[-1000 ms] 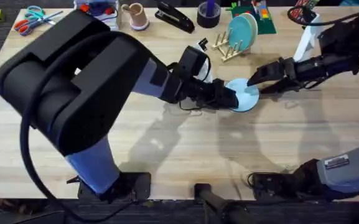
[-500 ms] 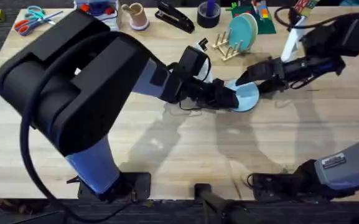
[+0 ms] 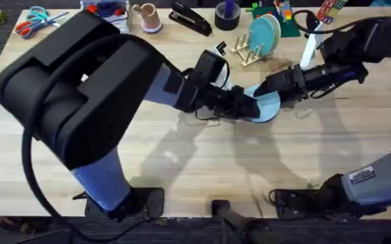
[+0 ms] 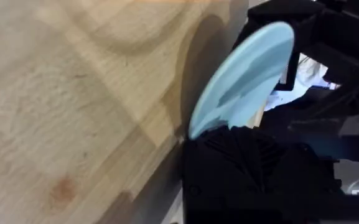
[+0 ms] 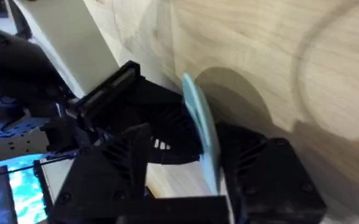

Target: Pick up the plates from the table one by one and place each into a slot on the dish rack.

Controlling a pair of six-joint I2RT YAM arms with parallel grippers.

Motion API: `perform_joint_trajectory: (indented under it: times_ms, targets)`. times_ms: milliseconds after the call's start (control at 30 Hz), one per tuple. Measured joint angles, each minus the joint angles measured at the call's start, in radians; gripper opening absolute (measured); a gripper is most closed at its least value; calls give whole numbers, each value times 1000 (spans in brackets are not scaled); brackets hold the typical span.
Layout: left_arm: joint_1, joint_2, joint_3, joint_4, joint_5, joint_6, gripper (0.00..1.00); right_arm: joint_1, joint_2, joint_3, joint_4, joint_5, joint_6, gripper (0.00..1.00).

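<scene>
The right gripper grabs the pale blue plate by its rim next, to stand it in a slot on the dish rack.
A pale blue plate stands tilted on its edge on the table, just in front of the dish rack. My left gripper is shut on the plate's near rim; in the left wrist view the plate rises out of my black finger. My right gripper is closing, a finger on each side of the plate's far rim. The right wrist view shows the plate edge-on between those fingers. Two plates, teal and pale green, stand upright in the rack.
Along the table's far edge lie scissors, a beige cup, a black stapler and a dark pen cup. A white piece is fixed to the right arm. Bare wood spreads in front of the plate.
My right gripper has moved left and toward the rack, from beside the plate to straddling its far rim. The left gripper and the plate have stayed in place.
</scene>
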Motion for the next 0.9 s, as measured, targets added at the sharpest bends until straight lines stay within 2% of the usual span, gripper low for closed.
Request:
perform_joint_trajectory:
  times_ms: [100,233,367,767,900]
  targets:
    - [0,0,0,0,0,0,41,-1,0,-1,-2,1,0,507]
    - [2,0,0,-1,12,1,41,-4,0,-1,0,10,2,167]
    - [3,0,0,-3,20,0,41,-6,0,-1,9,37,-12,56]
    - [4,0,0,-6,19,0,41,-10,0,-1,2,56,-33,39]
    - [1,-23,-5,-28,-1,2,41,-24,0,2,-60,58,-59,37]
